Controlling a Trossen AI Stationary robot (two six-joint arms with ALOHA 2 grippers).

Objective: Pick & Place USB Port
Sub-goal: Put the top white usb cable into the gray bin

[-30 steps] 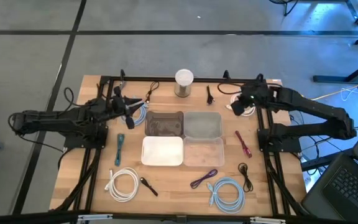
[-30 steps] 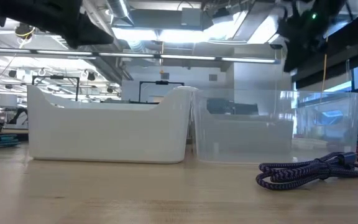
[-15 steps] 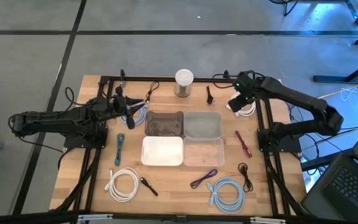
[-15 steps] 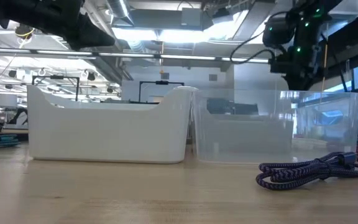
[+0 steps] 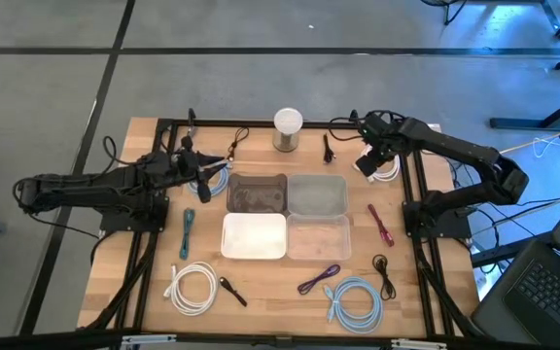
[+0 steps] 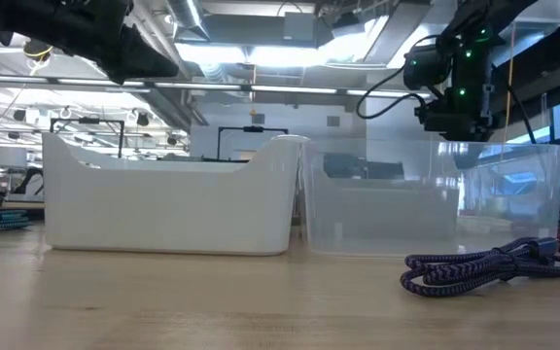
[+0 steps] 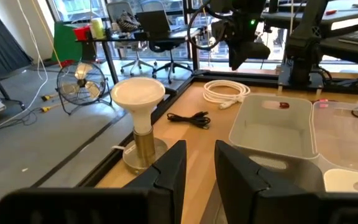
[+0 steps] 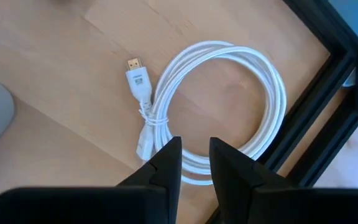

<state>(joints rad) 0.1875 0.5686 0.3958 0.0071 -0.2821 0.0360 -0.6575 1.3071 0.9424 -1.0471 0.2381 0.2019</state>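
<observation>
My right gripper has to place the white cable in a bin (image 5: 317, 194). It should next grab the cable by its tied section (image 5: 367, 167) beside the plug.
A white coiled cable (image 8: 229, 106) with a gold-tipped plug (image 8: 137, 76) lies flat on the table at the far right (image 5: 385, 168). My right gripper (image 8: 194, 155) hangs over it, pointing steeply down. Its fingers are a narrow gap apart and clear of the cable. It also shows in the high view (image 5: 367, 161) and the low view (image 6: 455, 115). My left gripper (image 7: 199, 168) waits at the far left (image 5: 202, 172), level above a light-blue cable (image 5: 218, 180), with a narrow gap and nothing between its fingers.
Four bins stand mid-table: dark (image 5: 256, 192), grey (image 5: 317, 192), white (image 5: 254, 235), clear (image 5: 317, 236). A white-topped stand (image 5: 288, 129) and a black cable (image 5: 328, 148) are at the far edge. Red (image 5: 381, 224), purple (image 5: 319, 279), teal (image 5: 188, 231), blue (image 5: 353, 299) and white (image 5: 192, 287) cables lie around. A black frame rail (image 8: 316, 118) runs beside the white coil.
My right arm has swung toward the table's far edge and come down. Its gripper has tipped from slanting to pointing steeply down over the white coiled cable.
</observation>
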